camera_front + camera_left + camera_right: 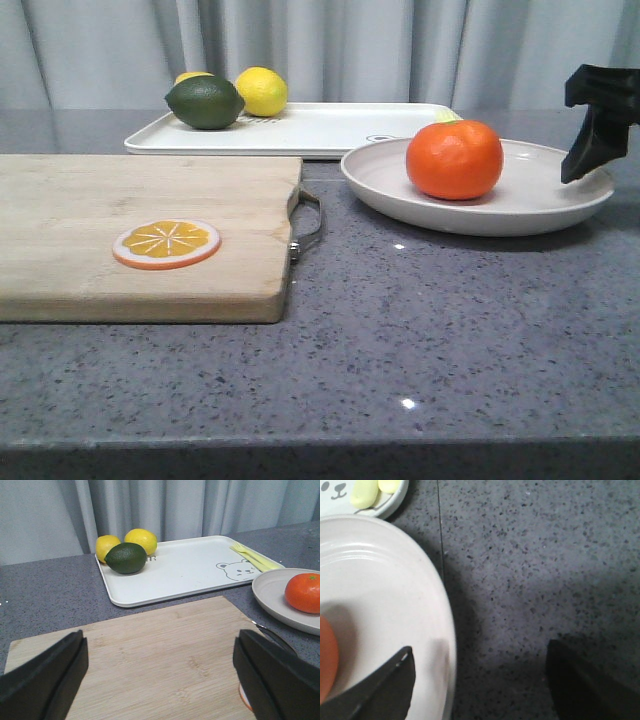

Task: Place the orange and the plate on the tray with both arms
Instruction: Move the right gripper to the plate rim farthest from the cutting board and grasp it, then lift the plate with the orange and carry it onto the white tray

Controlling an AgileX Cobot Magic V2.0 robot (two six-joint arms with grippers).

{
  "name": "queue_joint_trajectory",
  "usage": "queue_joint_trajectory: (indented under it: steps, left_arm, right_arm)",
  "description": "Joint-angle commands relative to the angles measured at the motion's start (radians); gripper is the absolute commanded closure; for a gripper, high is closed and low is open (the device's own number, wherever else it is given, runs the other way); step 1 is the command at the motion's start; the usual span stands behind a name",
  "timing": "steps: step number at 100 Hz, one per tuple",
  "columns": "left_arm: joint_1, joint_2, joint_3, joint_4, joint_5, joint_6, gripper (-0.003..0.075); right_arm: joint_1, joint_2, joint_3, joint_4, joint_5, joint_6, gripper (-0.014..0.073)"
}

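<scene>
The fingers of my right gripper stand on both sides of the plate's rim [590,192], so it is now time for my right gripper to close on the plate's rim.
The orange [454,159] sits in the off-white plate [540,205] on the table at the right, just in front of the white tray [330,130]. My right gripper [585,150] is open at the plate's right rim. In the right wrist view it [480,680] straddles the rim of the plate [385,605], one finger over the inside and the other over the table, with the orange [326,655] at the frame's edge. My left gripper [160,680] is open and empty above the cutting board; its view shows the tray [190,570], plate [272,597] and orange [303,592].
A wooden cutting board [120,230] with a metal handle [310,225] lies at the left and carries a flat orange slice [166,243]. On the tray's left end lie a dark green avocado [205,102] and two lemons [262,91]. A yellow fork [255,557] lies on its right end.
</scene>
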Motion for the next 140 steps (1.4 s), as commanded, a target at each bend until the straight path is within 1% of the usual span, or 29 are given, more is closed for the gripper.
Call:
queue_joint_trajectory:
  steps: [1, 10, 27, 34, 56, 66, 88, 116, 126, 140]
  left_arm:
    - [0.002, 0.005, -0.030, -0.015, -0.059, -0.008, 0.0156]
    - [0.002, 0.005, -0.030, -0.015, -0.059, -0.008, 0.0156]
    - [0.002, 0.005, -0.030, -0.015, -0.059, -0.008, 0.0156]
    - [0.002, 0.005, -0.030, -0.015, -0.059, -0.008, 0.0156]
    - [0.002, 0.005, -0.030, -0.015, -0.059, -0.008, 0.0156]
    - [0.002, 0.005, -0.030, -0.015, -0.059, -0.008, 0.0156]
    - [0.002, 0.005, -0.030, -0.015, -0.059, -0.008, 0.0156]
    - [0.002, 0.005, -0.030, -0.015, -0.059, -0.008, 0.0156]
    - [0.002, 0.005, -0.030, -0.015, -0.059, -0.008, 0.0156]
    - [0.002, 0.005, -0.030, -0.015, -0.059, -0.008, 0.0156]
  right_arm:
    - [0.001, -0.016, -0.028, 0.009, -0.039, -0.009, 0.0058]
    - [0.001, -0.015, -0.028, 0.009, -0.025, -0.009, 0.0114]
    - [0.001, -0.015, -0.028, 0.009, -0.013, -0.009, 0.0285]
    - [0.001, -0.015, -0.028, 0.010, -0.012, -0.009, 0.0338]
    - [0.001, -0.015, -0.028, 0.040, -0.014, -0.009, 0.0419]
    - [0.001, -0.015, -0.028, 0.075, -0.020, -0.009, 0.0468]
    - [0.001, -0.015, -0.028, 0.142, -0.054, -0.009, 0.0666]
    - [0.001, -0.037, -0.045, 0.201, -0.033, -0.009, 0.0662]
    - [0.001, -0.053, -0.099, 0.201, 0.029, -0.009, 0.0662]
    - [0.001, -0.056, -0.215, 0.201, 0.128, -0.009, 0.0662]
